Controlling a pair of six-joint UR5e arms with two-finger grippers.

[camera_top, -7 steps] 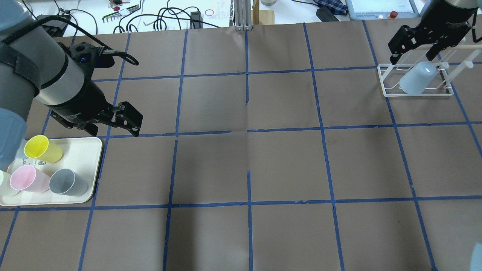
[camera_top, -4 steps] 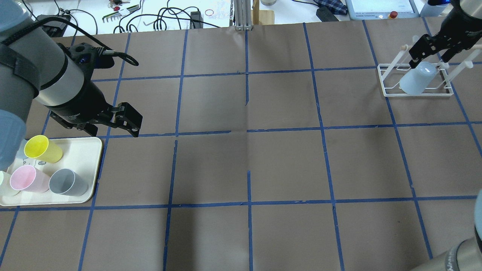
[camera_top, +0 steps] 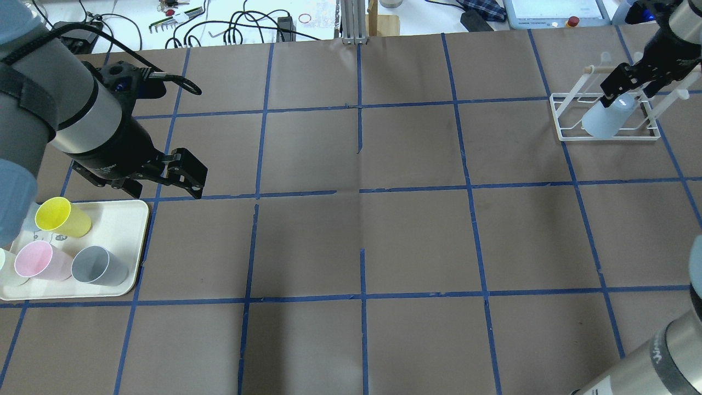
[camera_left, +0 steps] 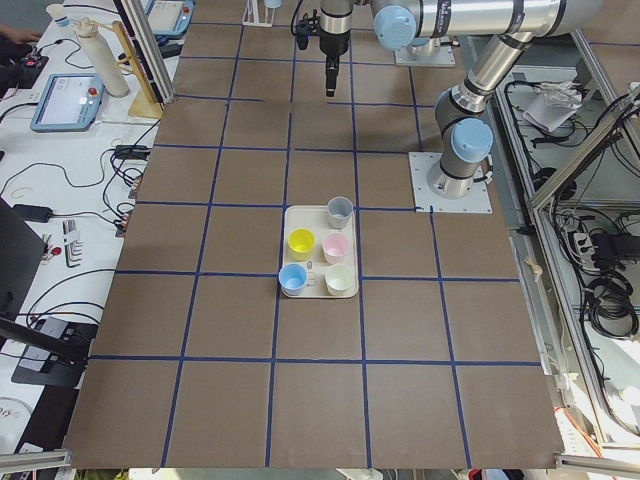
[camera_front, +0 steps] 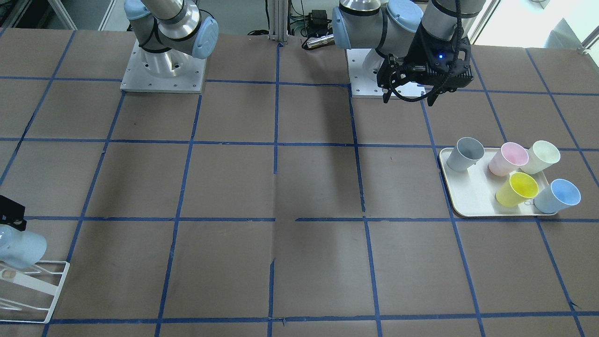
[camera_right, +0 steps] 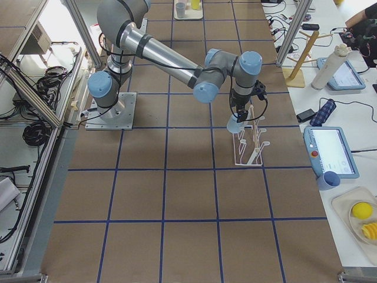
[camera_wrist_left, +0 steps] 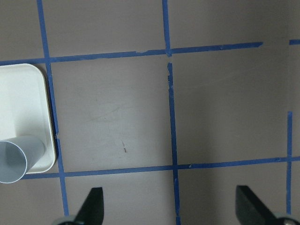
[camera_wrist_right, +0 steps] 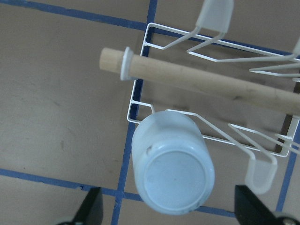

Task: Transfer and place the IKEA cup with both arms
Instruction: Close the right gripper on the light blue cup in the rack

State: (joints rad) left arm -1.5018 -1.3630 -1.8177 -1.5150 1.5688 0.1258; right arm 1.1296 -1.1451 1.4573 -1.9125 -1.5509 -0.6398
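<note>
My right gripper grabs the pale blue IKEA cup by its base point(camera_wrist_right: 179, 176) next, to transfer the cup between both arms.
The pale blue IKEA cup point(camera_top: 603, 119) sits upside down on the white wire rack point(camera_top: 560, 131) at the far right. It also shows in the front view point(camera_front: 21, 250) and in the right wrist view point(camera_wrist_right: 172, 171). My right gripper point(camera_top: 624, 94) hangs just above it, open and empty, its fingers either side of the cup's base in the wrist view point(camera_wrist_right: 169, 208). My left gripper point(camera_top: 164, 189) is open and empty above the table beside the tray point(camera_top: 129, 219); it also shows in the front view point(camera_front: 409, 98) and the left wrist view point(camera_wrist_left: 171, 206).
The cream tray point(camera_front: 468, 196) holds a grey cup point(camera_front: 463, 154), a pink cup point(camera_front: 507, 159), a cream-white cup point(camera_front: 543, 156), a yellow cup point(camera_front: 517, 188) and a second blue cup point(camera_front: 559, 195). A wooden rod point(camera_wrist_right: 197, 77) crosses the rack top. Cables and tools lie beyond the far table edge.
My right gripper has come down and shifted right over the rack, closer to the upturned cup. The cup and my left arm have not moved.
</note>
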